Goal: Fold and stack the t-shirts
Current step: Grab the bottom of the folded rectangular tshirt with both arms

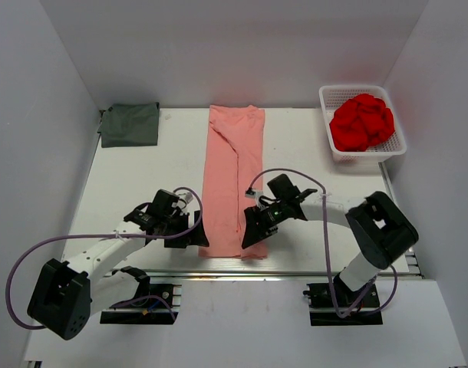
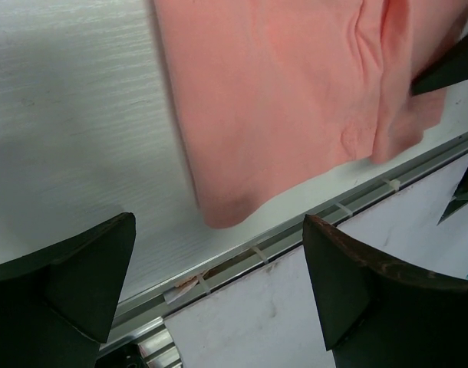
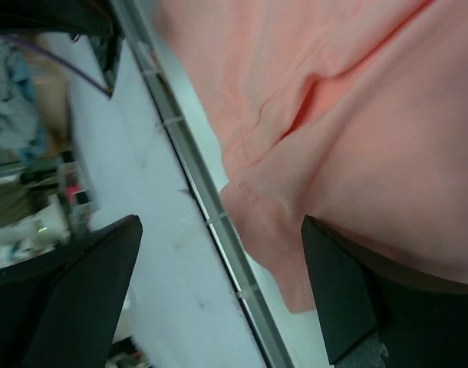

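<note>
My left gripper's fingers are hovering with the table and the bar under them in the left wrist view. My left gripper would miss if it closed now, so it needs to first lower about 3 cm and move about 2 cm to the right to get to the pink t-shirt's corner.
A salmon-pink t-shirt (image 1: 234,176) lies folded into a long strip down the middle of the table, its bottom hem at the near edge. A dark grey-green t-shirt (image 1: 130,124) rests folded at the far left corner. My left gripper (image 1: 194,232) hovers open beside the pink strip's near left corner (image 2: 219,211), nothing between its fingers (image 2: 73,284). My right gripper (image 1: 253,228) is open at the strip's near right corner (image 3: 295,284), its right finger (image 3: 349,299) against the cloth edge. In the left wrist view the pink t-shirt (image 2: 280,100) fills the upper half.
A white basket (image 1: 331,146) at the far right holds a bunched red cloth (image 1: 362,123). The table's metal front rail (image 2: 295,230) runs just below the shirt's hem. White walls enclose the left, back and right sides.
</note>
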Tool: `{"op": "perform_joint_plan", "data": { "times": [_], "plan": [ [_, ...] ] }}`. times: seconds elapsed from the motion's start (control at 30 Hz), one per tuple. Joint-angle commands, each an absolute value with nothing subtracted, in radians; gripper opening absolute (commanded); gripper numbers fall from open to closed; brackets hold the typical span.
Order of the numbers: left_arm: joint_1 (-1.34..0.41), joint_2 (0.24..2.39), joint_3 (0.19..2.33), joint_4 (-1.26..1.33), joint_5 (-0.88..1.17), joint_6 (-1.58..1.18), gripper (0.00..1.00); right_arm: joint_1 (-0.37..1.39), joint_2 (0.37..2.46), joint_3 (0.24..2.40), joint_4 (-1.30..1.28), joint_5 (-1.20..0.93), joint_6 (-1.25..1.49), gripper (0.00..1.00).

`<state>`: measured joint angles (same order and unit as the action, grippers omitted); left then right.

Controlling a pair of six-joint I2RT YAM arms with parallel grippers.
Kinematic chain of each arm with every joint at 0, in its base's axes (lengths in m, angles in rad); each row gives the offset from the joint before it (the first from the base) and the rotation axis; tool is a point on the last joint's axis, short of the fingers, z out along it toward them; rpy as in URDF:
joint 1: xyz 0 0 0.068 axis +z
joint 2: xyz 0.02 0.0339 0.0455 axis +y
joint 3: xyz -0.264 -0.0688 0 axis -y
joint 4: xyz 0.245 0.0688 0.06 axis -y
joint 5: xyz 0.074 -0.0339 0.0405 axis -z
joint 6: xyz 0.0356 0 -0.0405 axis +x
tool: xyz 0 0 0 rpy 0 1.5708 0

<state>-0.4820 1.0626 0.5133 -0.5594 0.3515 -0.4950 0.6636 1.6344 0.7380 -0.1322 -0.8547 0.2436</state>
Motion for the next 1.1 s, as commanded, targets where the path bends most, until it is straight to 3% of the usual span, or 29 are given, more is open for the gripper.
{"op": "perform_joint_plan", "data": {
  "times": [0.0,0.17,0.2,0.3,0.47,0.77,1.0,1.07],
  "plan": [
    [-0.498,1.058,0.554,-0.601,0.325,-0.495,1.0,0.667,1.49,0.821,-0.239,-0.688,0.169,0.9],
    [-0.52,1.127,0.577,-0.635,0.29,-0.495,1.0,0.664,1.369,0.822,-0.357,-0.488,0.218,0.9],
    [-0.531,1.141,0.577,-0.635,0.29,-0.495,0.98,0.664,1.364,0.819,-0.403,-0.362,0.241,0.9],
    [-0.557,1.186,0.589,-0.635,0.27,-0.495,0.89,0.661,1.333,0.778,-0.462,-0.254,0.291,0.9],
    [-0.591,1.221,0.598,-0.624,0.25,-0.505,0.78,0.666,1.354,0.68,-0.419,-0.325,0.345,0.9],
    [-0.63,1.252,0.565,-0.549,0.25,-0.543,0.53,0.681,1.414,0.64,-0.335,-0.443,0.393,0.72],
    [-0.649,1.261,0.554,-0.528,0.25,-0.543,0.36,0.687,1.46,0.595,-0.268,-0.509,0.425,0.41],
    [-0.649,1.261,0.554,-0.509,0.271,-0.543,0.31,0.69,1.465,0.595,-0.261,-0.511,0.431,0.27]
  ]
}}
